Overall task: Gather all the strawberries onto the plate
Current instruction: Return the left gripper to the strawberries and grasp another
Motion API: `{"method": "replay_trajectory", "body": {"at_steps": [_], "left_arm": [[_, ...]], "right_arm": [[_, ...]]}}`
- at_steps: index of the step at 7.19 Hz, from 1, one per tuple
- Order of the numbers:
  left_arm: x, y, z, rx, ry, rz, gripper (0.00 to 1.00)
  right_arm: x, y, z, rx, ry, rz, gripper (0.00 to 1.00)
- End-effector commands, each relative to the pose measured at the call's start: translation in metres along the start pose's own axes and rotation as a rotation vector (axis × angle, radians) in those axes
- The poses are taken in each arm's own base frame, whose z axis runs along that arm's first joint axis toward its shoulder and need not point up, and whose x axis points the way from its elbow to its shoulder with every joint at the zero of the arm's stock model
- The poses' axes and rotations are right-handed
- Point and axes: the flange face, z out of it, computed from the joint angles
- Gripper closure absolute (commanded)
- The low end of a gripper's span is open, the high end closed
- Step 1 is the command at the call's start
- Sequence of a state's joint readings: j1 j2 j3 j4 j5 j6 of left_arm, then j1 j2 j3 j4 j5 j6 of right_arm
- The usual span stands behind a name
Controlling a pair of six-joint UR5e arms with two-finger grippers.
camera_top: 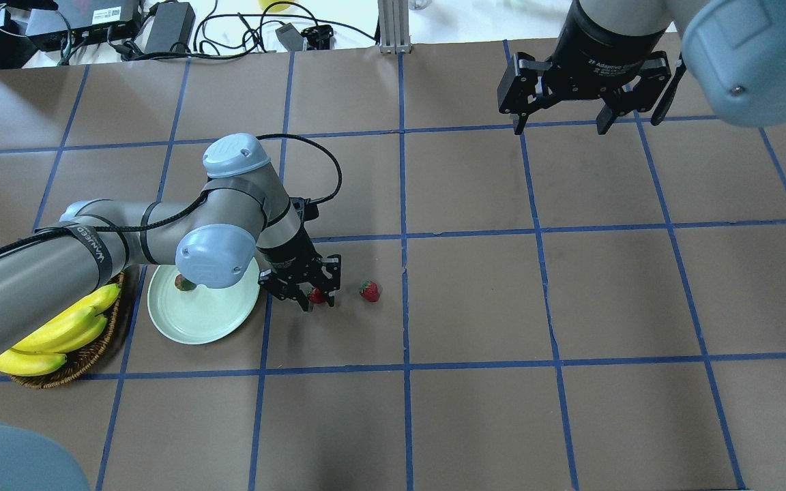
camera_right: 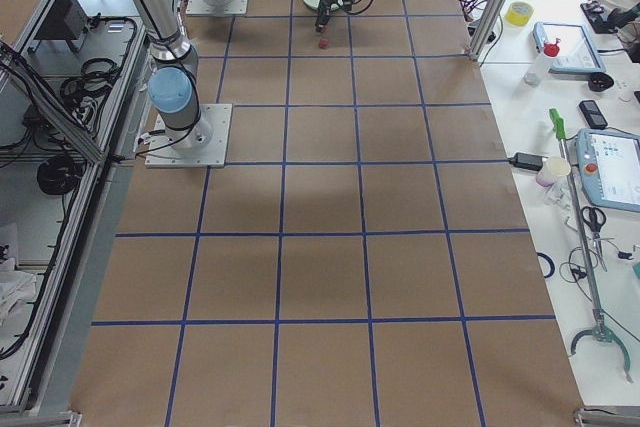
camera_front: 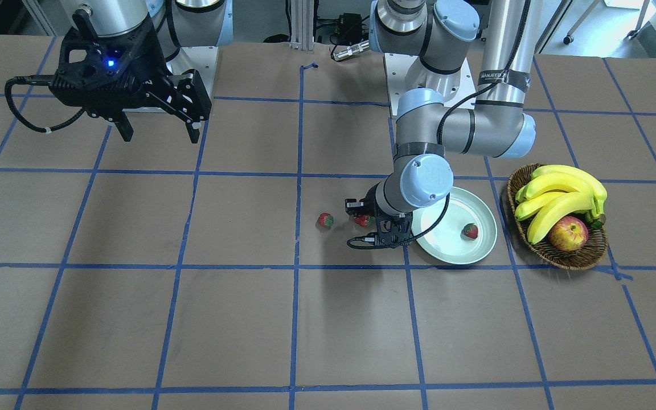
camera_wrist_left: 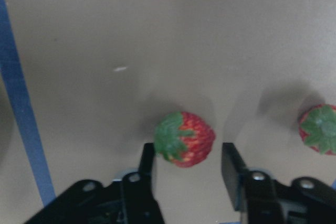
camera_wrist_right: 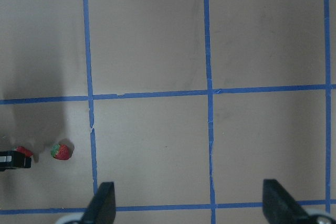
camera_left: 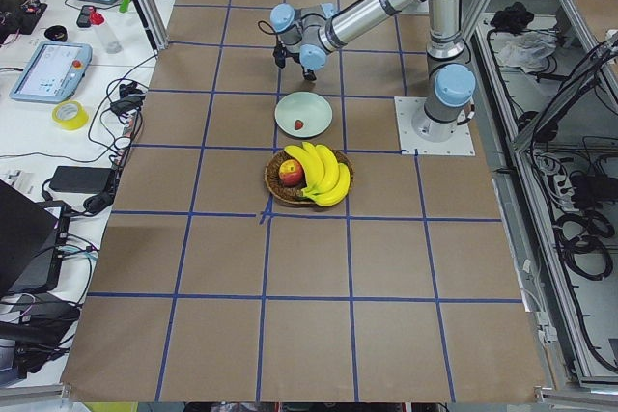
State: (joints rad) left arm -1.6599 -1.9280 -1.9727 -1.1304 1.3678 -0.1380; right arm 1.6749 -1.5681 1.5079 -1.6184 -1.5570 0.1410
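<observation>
My left gripper grabs the small red strawberry by its plump body next, to collect the strawberry into the plate.
One strawberry lies inside the pale plate, seen from overhead as strawberry on plate. A second strawberry sits on the table between the fingers of my left gripper, which is lowered around it and open, with a gap on the right side. From overhead this gripper is just right of the plate. A third strawberry lies a little further right on the table. My right gripper hangs open and empty high over the far right of the table.
A brown wicker basket with bananas and an apple stands beside the plate, on the side away from the loose strawberries. Blue tape lines grid the brown table. Cables and electronics lie beyond its far edge.
</observation>
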Motion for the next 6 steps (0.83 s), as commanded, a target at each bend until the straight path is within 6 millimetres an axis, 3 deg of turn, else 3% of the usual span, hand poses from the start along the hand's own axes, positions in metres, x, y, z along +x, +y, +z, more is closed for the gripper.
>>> {"method": "replay_trajectory", "body": {"at_steps": [1,3,4,5,6], "left_arm": [[0.002,-0.003,-0.008,0.022,0.004,0.0,1.0],[0.01,-0.014,-0.043,0.069,0.007,0.0,1.0],[0.01,-0.014,-0.045,0.064,0.009,-0.04,1.0],[0.01,-0.014,-0.045,0.062,0.011,-0.051,0.01],[0.01,-0.014,-0.045,0.064,0.009,-0.053,0.0]], "right_arm": [[0.0,0.001,0.0,0.0,0.0,0.0,0.0],[0.0,0.001,0.0,0.0,0.0,0.0,0.0],[0.0,0.001,0.0,0.0,0.0,0.0,0.0],[0.0,0.001,0.0,0.0,0.0,0.0,0.0],[0.0,0.001,0.0,0.0,0.0,0.0,0.0]]}}
